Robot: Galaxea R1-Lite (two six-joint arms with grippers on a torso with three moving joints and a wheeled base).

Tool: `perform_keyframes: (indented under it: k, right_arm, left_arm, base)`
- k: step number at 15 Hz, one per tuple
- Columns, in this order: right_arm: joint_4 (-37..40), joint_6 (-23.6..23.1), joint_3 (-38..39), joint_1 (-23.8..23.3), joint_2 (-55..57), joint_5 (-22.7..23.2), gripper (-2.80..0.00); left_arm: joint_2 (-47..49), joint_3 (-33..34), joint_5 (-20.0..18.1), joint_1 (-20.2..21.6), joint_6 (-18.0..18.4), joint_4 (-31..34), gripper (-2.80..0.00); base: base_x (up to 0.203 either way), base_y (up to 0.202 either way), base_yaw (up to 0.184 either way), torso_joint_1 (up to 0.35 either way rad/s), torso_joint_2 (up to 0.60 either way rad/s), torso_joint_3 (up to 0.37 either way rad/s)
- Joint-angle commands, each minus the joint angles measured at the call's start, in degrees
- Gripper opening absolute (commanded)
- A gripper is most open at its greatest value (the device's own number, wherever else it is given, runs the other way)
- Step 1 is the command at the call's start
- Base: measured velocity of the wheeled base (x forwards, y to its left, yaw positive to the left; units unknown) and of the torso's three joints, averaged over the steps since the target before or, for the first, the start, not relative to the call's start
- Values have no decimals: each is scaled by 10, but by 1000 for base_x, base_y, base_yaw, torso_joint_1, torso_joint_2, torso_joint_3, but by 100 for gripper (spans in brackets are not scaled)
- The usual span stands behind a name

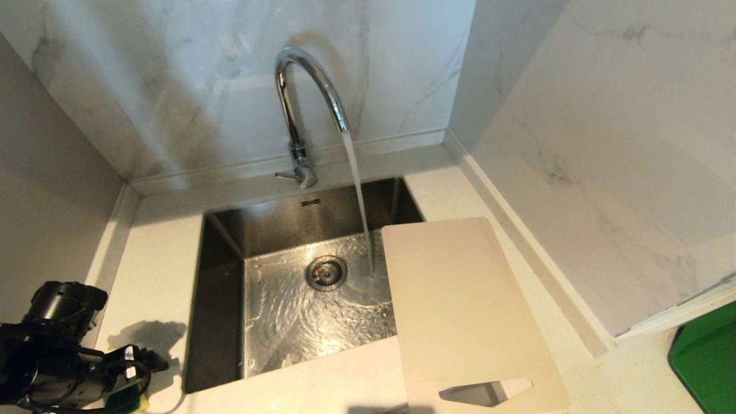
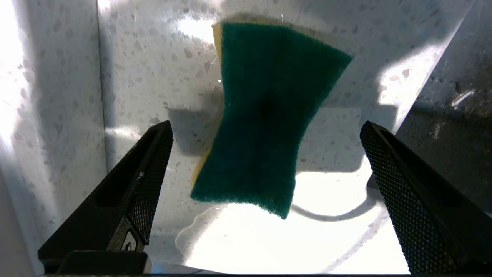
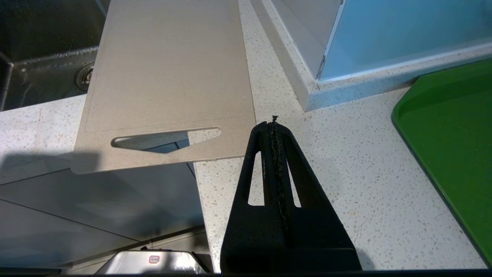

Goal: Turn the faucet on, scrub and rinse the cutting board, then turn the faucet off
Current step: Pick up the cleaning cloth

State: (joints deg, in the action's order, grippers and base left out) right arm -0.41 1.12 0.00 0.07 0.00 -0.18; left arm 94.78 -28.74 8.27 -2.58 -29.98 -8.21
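Note:
Both fingers meet their shadows on the counter, on either side of the sponge's narrow middle (image 2: pixel 263 116), so my left gripper needs to close on the sponge now.
The chrome faucet (image 1: pixel 299 109) stands behind the steel sink (image 1: pixel 221 322), and water pours from its spout into the basin. The cream-white cutting board (image 1: pixel 460 310) lies over the sink's right rim and the counter, with its handle slot end jutting past the counter's front edge (image 3: pixel 161 77). My left gripper (image 2: pixel 265 130) hovers open over a green and yellow sponge (image 2: pixel 265 115) that lies flat on the counter left of the sink; its fingers stand wide on either side, touching nothing. In the head view that gripper (image 1: pixel 135 374) sits at the bottom left. My right gripper (image 3: pixel 273 123) is shut and empty, over the counter near the board's handle end.
A bright green tray (image 1: pixel 707 362) sits on the counter at the far right. Marble walls enclose the counter at the back, left and right, with a jutting wall corner (image 3: pixel 311 96) beside the board. The counter's front edge drops to cabinet fronts (image 3: pixel 96 207).

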Motion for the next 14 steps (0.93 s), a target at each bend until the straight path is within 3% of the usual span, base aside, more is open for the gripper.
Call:
perform_keyframes:
  k: [1,11,12,14]
  right_arm:
    - [0,0,0,0,0,0,-280]
    - [0,0,0,0,0,0,-280]
    - [0,0,0,0,0,0,-280]
    - [0,0,0,0,0,0,-280]
  left_arm:
    - [5,7,1,5,3,-16,0]
    - [14,18,0,4,17,-21,0]
    - [13,19,0,4,17,-21,-280]
    - [8,20,-1,4,13,-31,-280]
  base:
    - [0,0,0,0,0,0]
    - [0,0,0,0,0,0]
    - [0,0,0,0,0,0]
    - [0,0,0,0,0,0]
